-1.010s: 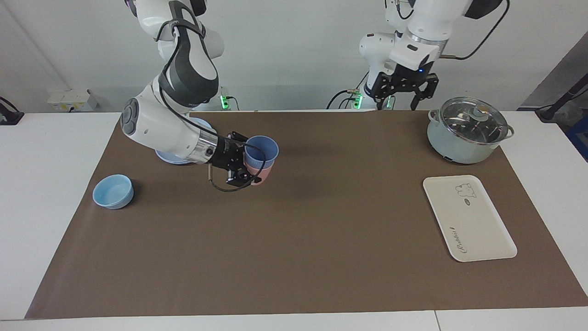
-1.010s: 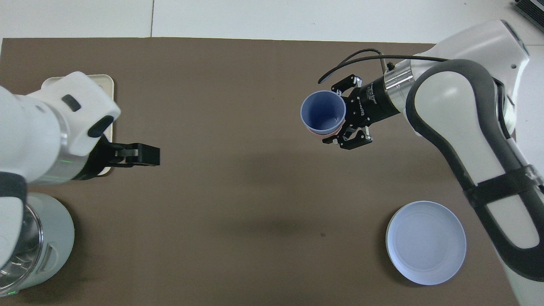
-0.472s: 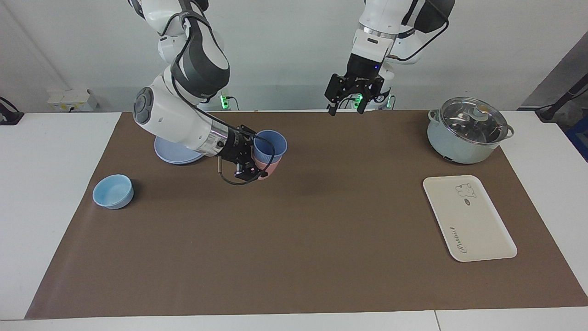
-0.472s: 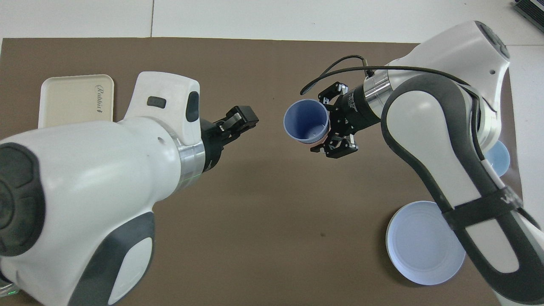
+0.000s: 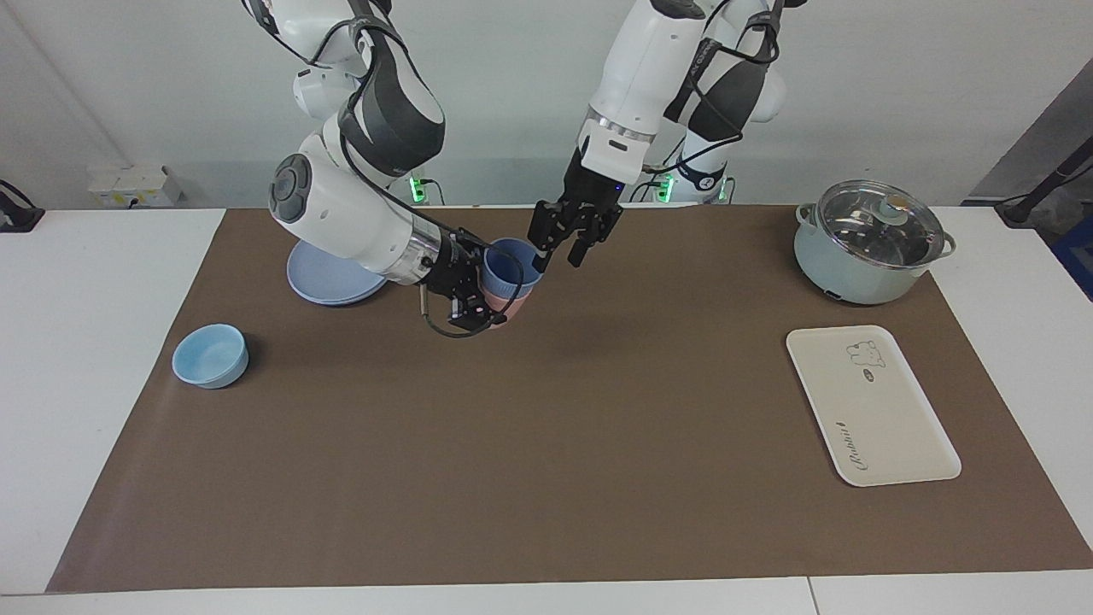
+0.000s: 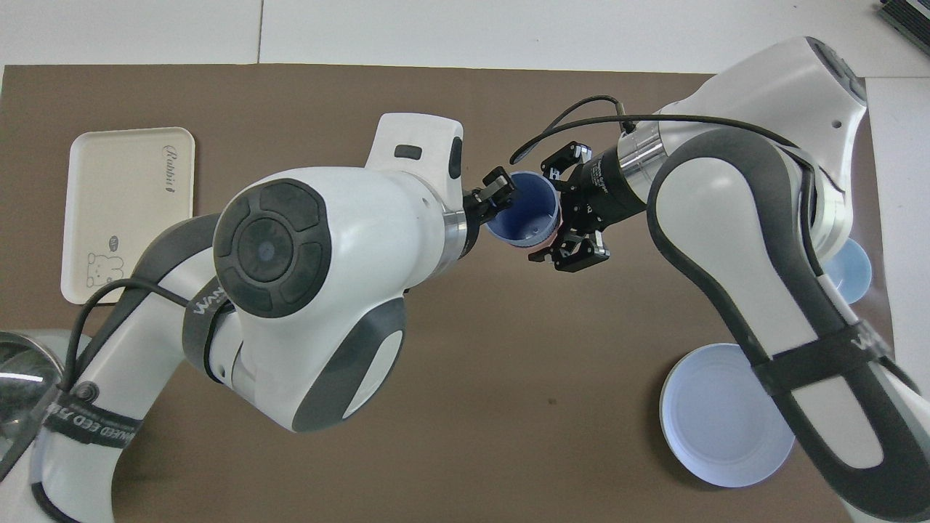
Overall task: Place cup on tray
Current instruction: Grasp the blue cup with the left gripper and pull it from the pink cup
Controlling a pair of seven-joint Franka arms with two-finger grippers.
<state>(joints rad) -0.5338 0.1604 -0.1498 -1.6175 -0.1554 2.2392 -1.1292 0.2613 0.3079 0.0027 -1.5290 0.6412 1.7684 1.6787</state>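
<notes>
Next, my left gripper picks up the cup by its exposed rim (image 6: pixel 515 181), since the pink tumbler wraps the lower part of the periwinkle-blue cup.
The periwinkle-blue cup (image 5: pixel 511 264) sits nested in a pink tumbler (image 5: pixel 504 304). My right gripper (image 5: pixel 475 284) is shut on the pink tumbler and holds the stack over the mat, beside the round plate. In the overhead view the cup (image 6: pixel 526 216) shows with the right gripper (image 6: pixel 574 211) around the stack. My left gripper (image 5: pixel 559 242) is open at the cup's rim, on the side toward the left arm's end; I cannot tell if it touches. It also shows in the overhead view (image 6: pixel 498 197). The cream-white tray (image 5: pixel 871 407) lies empty toward the left arm's end and shows in the overhead view (image 6: pixel 125 211).
A round blue plate (image 5: pixel 329 278) lies near the right arm's base. A light-blue low bowl (image 5: pixel 210 355) stands at the right arm's end of the mat. A lidded pot (image 5: pixel 867 243) stands nearer to the robots than the tray.
My left arm has swung from over the pot's end of the table across to the cup's rim. My right gripper has shifted the stacked cups slightly toward the left arm.
</notes>
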